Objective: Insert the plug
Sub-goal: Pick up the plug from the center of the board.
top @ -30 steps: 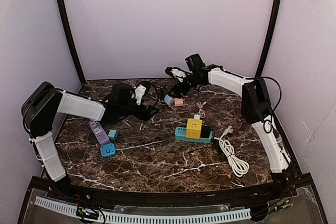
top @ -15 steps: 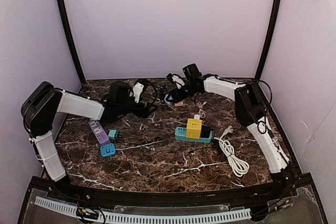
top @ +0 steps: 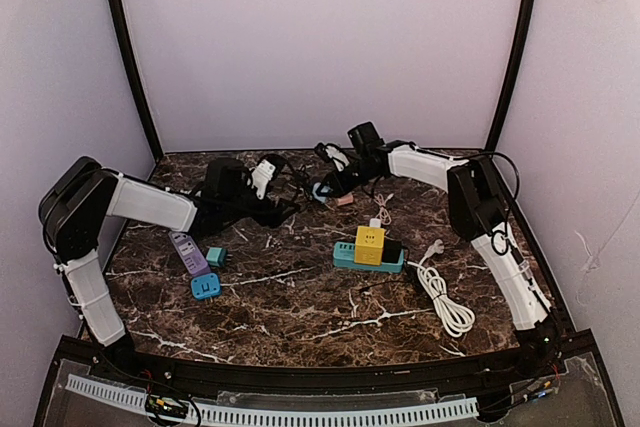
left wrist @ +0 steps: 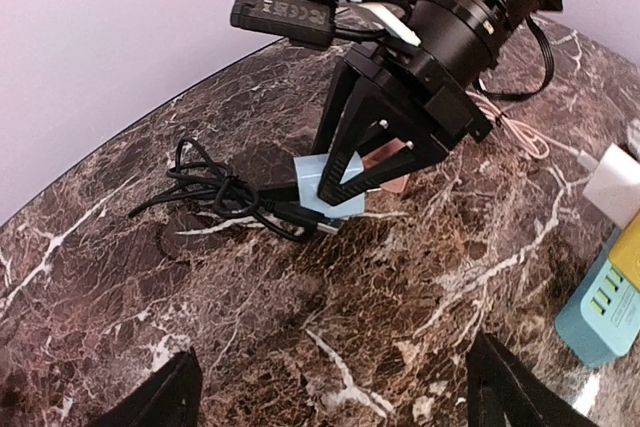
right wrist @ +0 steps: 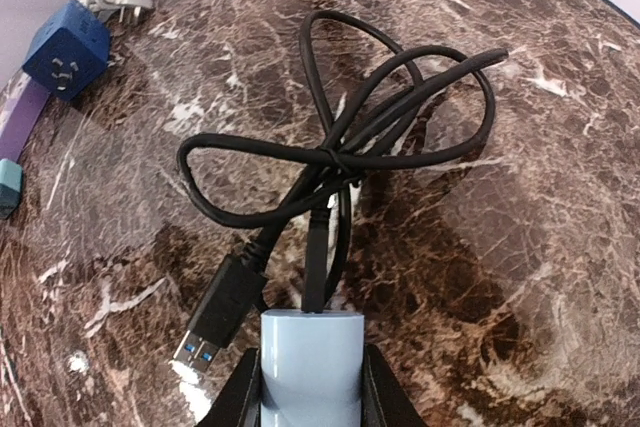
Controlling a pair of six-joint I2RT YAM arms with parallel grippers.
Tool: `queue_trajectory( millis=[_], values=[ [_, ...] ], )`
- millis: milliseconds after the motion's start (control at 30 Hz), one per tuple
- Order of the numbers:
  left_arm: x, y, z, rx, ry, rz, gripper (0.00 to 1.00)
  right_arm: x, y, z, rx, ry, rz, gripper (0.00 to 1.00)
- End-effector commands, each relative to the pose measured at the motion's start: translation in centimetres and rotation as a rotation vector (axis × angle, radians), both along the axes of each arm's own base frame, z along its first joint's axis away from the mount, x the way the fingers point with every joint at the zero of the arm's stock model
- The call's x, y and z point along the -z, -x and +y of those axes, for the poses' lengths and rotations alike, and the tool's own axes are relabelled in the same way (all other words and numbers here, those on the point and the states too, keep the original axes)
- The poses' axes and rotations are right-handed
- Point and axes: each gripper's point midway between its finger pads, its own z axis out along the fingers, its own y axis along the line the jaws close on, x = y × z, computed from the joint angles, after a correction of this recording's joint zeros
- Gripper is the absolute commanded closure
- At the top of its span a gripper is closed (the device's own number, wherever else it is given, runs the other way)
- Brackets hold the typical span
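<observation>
The light blue plug [top: 321, 191] [right wrist: 312, 371] would come up off the marble with its black cable if I lifted my right gripper now, because my fingers hold both its sides.
The plug [right wrist: 310, 362] is a light blue adapter with a black cable [right wrist: 340, 147] running from its top; it rests on the marble table near the back. My right gripper [right wrist: 310, 392] is shut on it, one finger [right wrist: 243, 395] on each side. The left wrist view shows the same grip on the plug [left wrist: 335, 187] from the front. My left gripper [left wrist: 340, 387] hovers open over bare marble just short of the plug, nothing between its fingers. In the top view the plug [top: 322, 190] lies behind the teal power strip [top: 350, 255], which carries a yellow cube [top: 369, 243].
A loose USB connector [right wrist: 215, 317] lies left of the plug. A pink adapter [top: 342, 198] sits beside it. A purple strip [top: 187, 250], a teal adapter [top: 215, 256] and a blue adapter [top: 206, 287] lie at the left. A white cord [top: 445, 297] lies at the right.
My right gripper has come down to the left and shut on the light blue plug. My left gripper has shifted slightly and stays open.
</observation>
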Motion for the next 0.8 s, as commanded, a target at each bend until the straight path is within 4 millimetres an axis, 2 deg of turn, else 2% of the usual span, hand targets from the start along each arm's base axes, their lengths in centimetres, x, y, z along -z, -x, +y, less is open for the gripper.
queue_trajectory(
  millis=[0,100,133,167,200,233,267,300,333,367,400,433,500,633,667,700,733,767],
  values=[
    [-3.5,2.1,-0.3,0.207,-0.127,-0.244,0.19,-8.8,2.6,0.8,-0.155,-0.089,-0.119,1.0],
    [-5.5,3.6,0.1,0.343,-0.282,-0.452,0.2,-13.6,4.5,0.4,-0.201,-0.102,-0.2,1.0],
    [-6.9,4.3,0.5,0.362,-0.284,-0.491,0.21,-14.9,5.3,0.2,-0.203,-0.101,-0.22,1.0],
    [-7.1,4.8,1.0,0.382,-0.3,-0.484,0.2,-16.3,6.0,-0.1,-0.198,-0.099,-0.24,1.0],
    [-9.1,5.3,1.5,0.391,-0.274,-0.505,0.21,-17.6,6.9,-0.3,-0.193,-0.101,-0.257,1.0],
    [-9.2,6.2,1.7,0.423,-0.245,-0.442,0.21,-18.5,7.9,-0.4,-0.189,-0.099,-0.272,1.0],
    [-11.0,6.9,2.2,0.42,-0.216,-0.446,0.21,-19.8,9.2,-0.2,-0.193,-0.105,-0.301,1.0],
    [-10.8,8.3,2.2,0.458,-0.172,-0.367,0.21,-21.6,10.7,-0.3,-0.196,-0.113,-0.345,1.0],
    [-12.4,9.5,2.5,0.472,-0.139,-0.367,0.21,-21.4,12.0,-0.2,-0.196,-0.094,-0.369,1.0],
    [-13.2,11.9,2.5,0.53,-0.078,-0.326,0.22,-21.7,13.4,0.0,-0.203,-0.071,-0.402,1.0],
    [-13.6,13.1,2.5,0.562,-0.049,-0.311,0.22,-22.0,14.8,0.2,-0.212,-0.048,-0.427,1.0],
    [-14.7,15.7,2.5,0.629,0.011,-0.298,0.23,-22.3,16.7,0.8,-0.235,-0.037,-0.441,1.0],
    [-16.7,18.7,2.8,0.688,0.091,-0.299,0.23,-23.2,19.6,0.9,-0.25,-0.047,-0.435,1.0],
    [-19.8,22.2,4.1,0.707,0.16,-0.364,0.22,-24.2,25.9,1.7,-0.284,-0.124,-0.393,1.0],
    [-19.3,23.0,4.3,0.725,0.138,-0.387,0.22,-23.9,26.9,1.8,-0.272,-0.12,-0.393,1.0],
    [-19.9,24.4,4.6,0.753,0.126,-0.438,0.21,-23.6,28.1,2.1,-0.272,-0.121,-0.383,1.0],
    [-18.8,25.2,4.7,0.792,0.064,-0.484,0.21,-23.0,28.8,2.1,-0.256,-0.107,-0.366,1.0],
    [-19.1,26.4,4.9,0.812,0.03,-0.549,0.2,-22.3,29.5,2.3,-0.245,-0.091,-0.352,1.0]
  ],
)
